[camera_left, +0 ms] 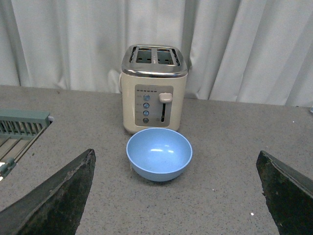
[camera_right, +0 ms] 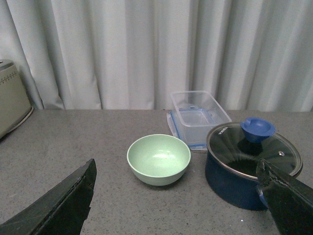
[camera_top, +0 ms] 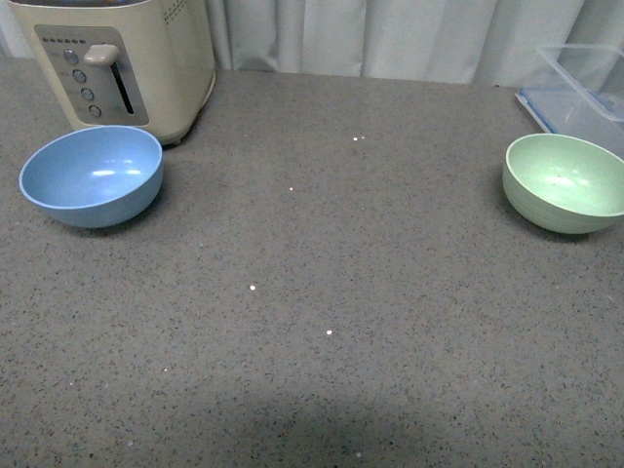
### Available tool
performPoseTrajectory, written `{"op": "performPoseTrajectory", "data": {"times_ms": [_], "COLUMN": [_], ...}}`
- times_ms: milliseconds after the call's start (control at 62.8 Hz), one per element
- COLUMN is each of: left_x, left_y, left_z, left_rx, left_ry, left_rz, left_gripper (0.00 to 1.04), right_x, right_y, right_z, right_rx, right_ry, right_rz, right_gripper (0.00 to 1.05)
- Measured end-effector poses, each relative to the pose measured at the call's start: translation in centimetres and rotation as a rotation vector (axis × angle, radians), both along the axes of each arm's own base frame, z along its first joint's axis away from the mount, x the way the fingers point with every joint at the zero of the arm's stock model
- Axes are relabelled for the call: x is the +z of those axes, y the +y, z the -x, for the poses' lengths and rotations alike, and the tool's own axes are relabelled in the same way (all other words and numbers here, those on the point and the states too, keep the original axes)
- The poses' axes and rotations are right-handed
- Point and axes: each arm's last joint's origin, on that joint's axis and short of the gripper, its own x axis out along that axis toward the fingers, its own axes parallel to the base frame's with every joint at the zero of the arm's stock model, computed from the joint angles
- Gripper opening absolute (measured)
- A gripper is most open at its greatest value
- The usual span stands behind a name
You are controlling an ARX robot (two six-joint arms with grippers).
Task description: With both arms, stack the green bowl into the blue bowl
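Note:
The blue bowl's body [camera_left: 159, 154] is too wide for my fingers and the toaster crowds its back, so my left gripper pinches its near rim [camera_left: 138, 169] next.
The blue bowl [camera_top: 92, 175] stands upright and empty at the left of the grey table, in front of a toaster. The green bowl [camera_top: 565, 182] stands upright and empty at the far right. Neither arm shows in the front view. In the left wrist view my left gripper [camera_left: 178, 196] is open, its jaws wide apart, with the blue bowl [camera_left: 159, 153] ahead of it and not touched. In the right wrist view my right gripper [camera_right: 181, 200] is open, with the green bowl [camera_right: 158, 159] ahead of it and not touched.
A cream toaster [camera_top: 122, 60] stands right behind the blue bowl. A clear plastic container [camera_top: 583, 86] sits behind the green bowl. A dark blue pot with a glass lid [camera_right: 249, 164] stands beside the green bowl. A rack [camera_left: 19, 128] lies off to one side in the left wrist view.

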Motion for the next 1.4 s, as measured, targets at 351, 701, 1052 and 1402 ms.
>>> {"op": "performPoseTrajectory", "data": {"times_ms": [351, 701, 1052, 1402], "left_x": [0.0, 0.0, 0.0, 0.0], "left_y": [0.0, 0.0, 0.0, 0.0], "left_z": [0.0, 0.0, 0.0, 0.0], "left_rx": [0.0, 0.0, 0.0, 0.0], "left_ry": [0.0, 0.0, 0.0, 0.0], "left_rz": [0.0, 0.0, 0.0, 0.0], "left_gripper": [0.98, 0.98, 0.98, 0.98], "right_x": [0.0, 0.0, 0.0, 0.0], "right_y": [0.0, 0.0, 0.0, 0.0], "right_z": [0.0, 0.0, 0.0, 0.0], "right_rx": [0.0, 0.0, 0.0, 0.0], "right_ry": [0.0, 0.0, 0.0, 0.0], "right_rz": [0.0, 0.0, 0.0, 0.0], "right_gripper": [0.96, 0.96, 0.96, 0.96]}}
